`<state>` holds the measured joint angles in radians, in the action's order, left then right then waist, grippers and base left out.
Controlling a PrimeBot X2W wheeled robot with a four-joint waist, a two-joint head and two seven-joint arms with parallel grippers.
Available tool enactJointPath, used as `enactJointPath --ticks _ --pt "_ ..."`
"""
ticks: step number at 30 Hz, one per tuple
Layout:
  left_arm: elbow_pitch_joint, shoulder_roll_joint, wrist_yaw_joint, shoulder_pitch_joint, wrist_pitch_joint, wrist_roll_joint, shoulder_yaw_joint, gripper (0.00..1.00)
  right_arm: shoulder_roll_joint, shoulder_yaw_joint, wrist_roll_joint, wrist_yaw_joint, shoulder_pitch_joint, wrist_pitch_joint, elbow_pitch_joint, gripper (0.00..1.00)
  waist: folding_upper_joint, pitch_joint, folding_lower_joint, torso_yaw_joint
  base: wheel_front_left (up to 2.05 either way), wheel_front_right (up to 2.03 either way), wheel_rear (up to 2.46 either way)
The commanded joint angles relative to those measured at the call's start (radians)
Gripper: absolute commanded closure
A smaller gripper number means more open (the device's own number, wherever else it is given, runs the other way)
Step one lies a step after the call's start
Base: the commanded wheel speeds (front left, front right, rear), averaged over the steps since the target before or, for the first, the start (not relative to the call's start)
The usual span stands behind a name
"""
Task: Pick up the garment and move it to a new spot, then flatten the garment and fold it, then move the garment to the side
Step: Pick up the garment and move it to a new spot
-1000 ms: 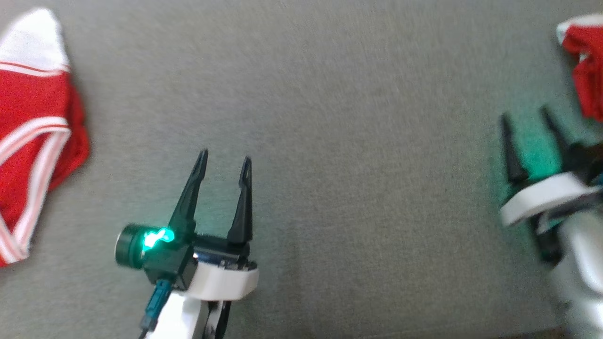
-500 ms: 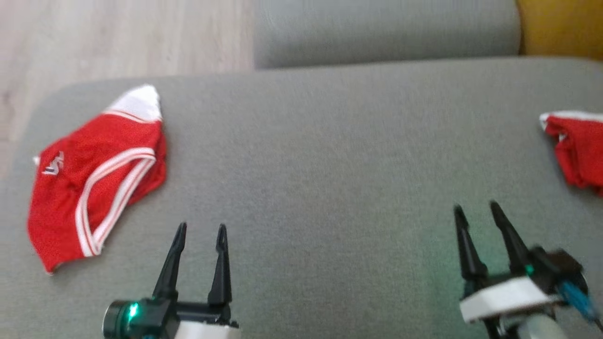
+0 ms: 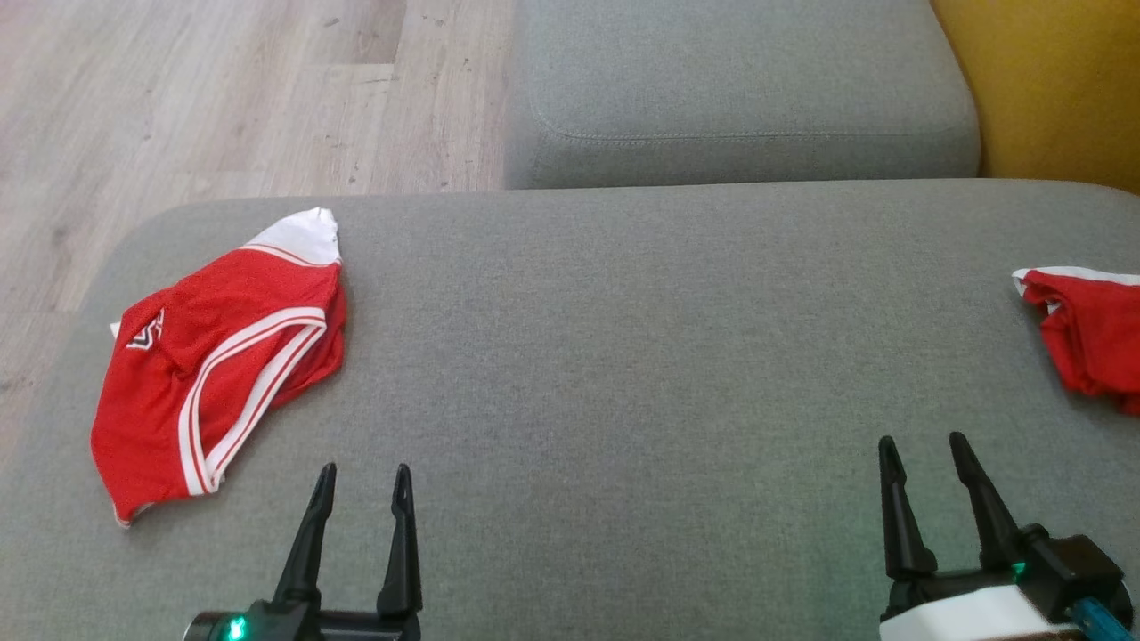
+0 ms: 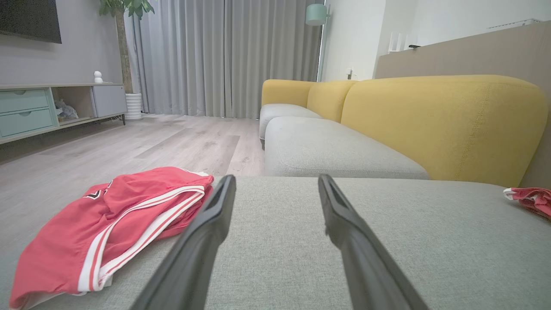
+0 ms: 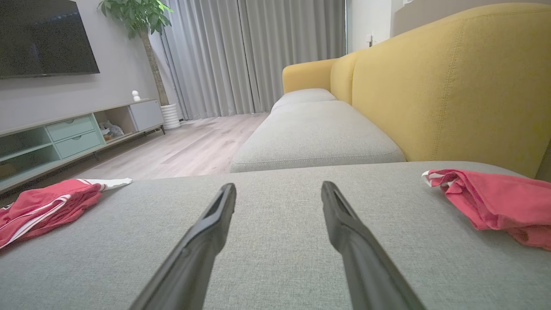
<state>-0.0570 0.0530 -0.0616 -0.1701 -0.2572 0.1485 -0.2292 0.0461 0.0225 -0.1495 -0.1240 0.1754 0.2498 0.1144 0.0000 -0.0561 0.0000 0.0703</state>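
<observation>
My left gripper grabs the red garment [image 3: 240,352] by the red cloth at its striped trim next, to move it to a new spot and flatten it.
A folded red garment [image 3: 214,365] with white stripes and a white end lies on the left part of the grey cushion [image 3: 623,356]; it also shows in the left wrist view [image 4: 116,219] and the right wrist view [image 5: 47,206]. A second red garment [image 3: 1091,334] lies crumpled at the right edge [image 5: 499,202] [image 4: 531,199]. My left gripper [image 3: 365,472] is open at the lower left, nothing between its fingers, just right of the folded garment. My right gripper [image 3: 922,442] is open at the lower right, left of the crumpled garment.
Beyond the cushion stands another grey seat [image 3: 739,89] with a yellow sofa back [image 3: 1051,89] to its right. Wooden floor [image 3: 223,89] lies off the cushion's left and far edges. A TV cabinet [image 5: 64,133] and a plant [image 5: 142,26] stand across the room.
The head camera has tilted up, so the floor, far seat and both garments come more fully into view. Both grippers sit lower in the picture and stay open.
</observation>
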Motion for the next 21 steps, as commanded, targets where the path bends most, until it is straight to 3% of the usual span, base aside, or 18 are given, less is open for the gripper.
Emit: enactJointPath --ticks 1,12,21 --pt "0.034 -0.003 -0.001 0.033 -0.005 -0.011 0.037 0.00 0.006 0.021 0.006 -0.007 -0.031 0.012 -0.039 0.00 0.0000 0.002 0.0000 -0.001 0.00 0.00 0.00" --pt "0.036 -0.003 0.001 0.041 -0.005 -0.035 0.050 0.00 0.004 0.025 -0.017 -0.007 -0.021 0.012 -0.035 0.00 0.0000 0.015 0.0000 0.023 0.00 0.00 0.00" --pt "0.053 -0.003 -0.013 0.058 -0.005 -0.042 0.057 0.00 0.004 0.059 -0.017 -0.007 -0.023 0.012 -0.021 0.00 0.0000 0.047 0.0000 0.221 0.00 0.00 0.00"
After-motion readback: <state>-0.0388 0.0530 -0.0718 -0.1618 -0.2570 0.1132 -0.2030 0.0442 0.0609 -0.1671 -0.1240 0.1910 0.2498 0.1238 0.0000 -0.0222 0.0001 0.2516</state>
